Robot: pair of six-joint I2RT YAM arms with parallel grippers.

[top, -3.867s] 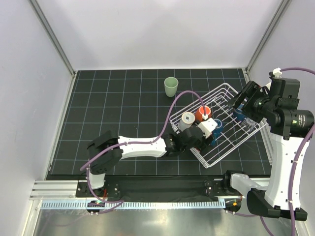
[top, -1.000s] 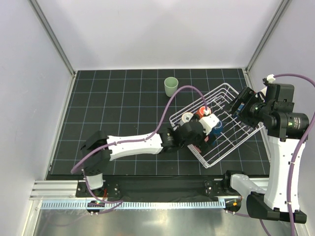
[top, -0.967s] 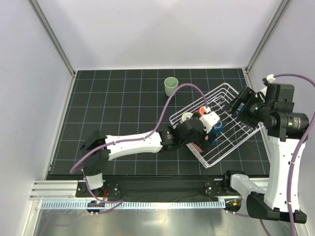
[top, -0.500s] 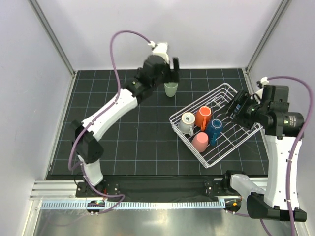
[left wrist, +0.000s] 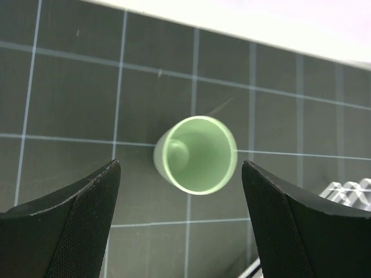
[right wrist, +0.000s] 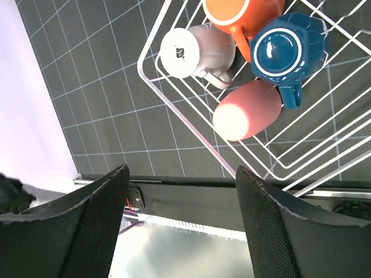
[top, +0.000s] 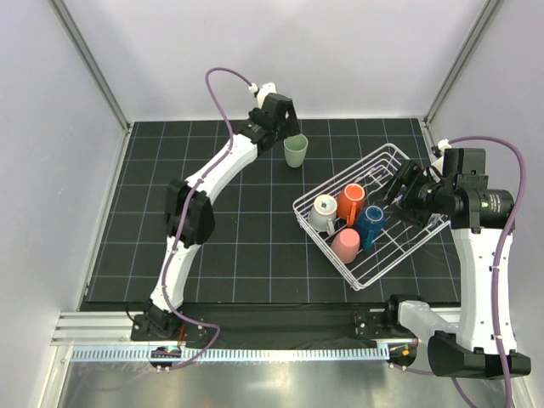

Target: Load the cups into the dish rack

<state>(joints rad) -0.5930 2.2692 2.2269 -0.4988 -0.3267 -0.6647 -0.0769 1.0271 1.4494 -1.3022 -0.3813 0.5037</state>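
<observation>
My left gripper is going to grab the pale green tumbler's open rim [top: 296, 143] [left wrist: 199, 155] next, with one finger inside. The tumbler's base stays free so that my right gripper can take it.
The pale green tumbler [top: 295, 151] stands upright on the black mat at the back. My left gripper [top: 286, 129] hovers above it, open and empty. In the left wrist view the tumbler [left wrist: 196, 154] sits between and ahead of the spread fingers [left wrist: 69, 226]. The white wire dish rack [top: 357, 286] holds a white mug [top: 323, 212], an orange mug [top: 350, 202], a blue mug [top: 369, 225] and a pink cup [top: 345, 245]. My right gripper [top: 403, 192] is open and empty above the rack's right side. Its view shows the same cups: white [right wrist: 194, 49], orange [right wrist: 243, 14], blue [right wrist: 287, 49], pink [right wrist: 246, 110].
The rack sits at an angle on the mat's right half; its near rim [right wrist: 174, 104] runs close to the mat's front edge. White walls enclose the back and sides. A corner of the rack [left wrist: 348, 191] shows at the lower right of the left wrist view.
My left arm has left the rack and swung to the back, over the green tumbler. The pink cup now lies in the rack. My right gripper has shifted slightly over the rack.
</observation>
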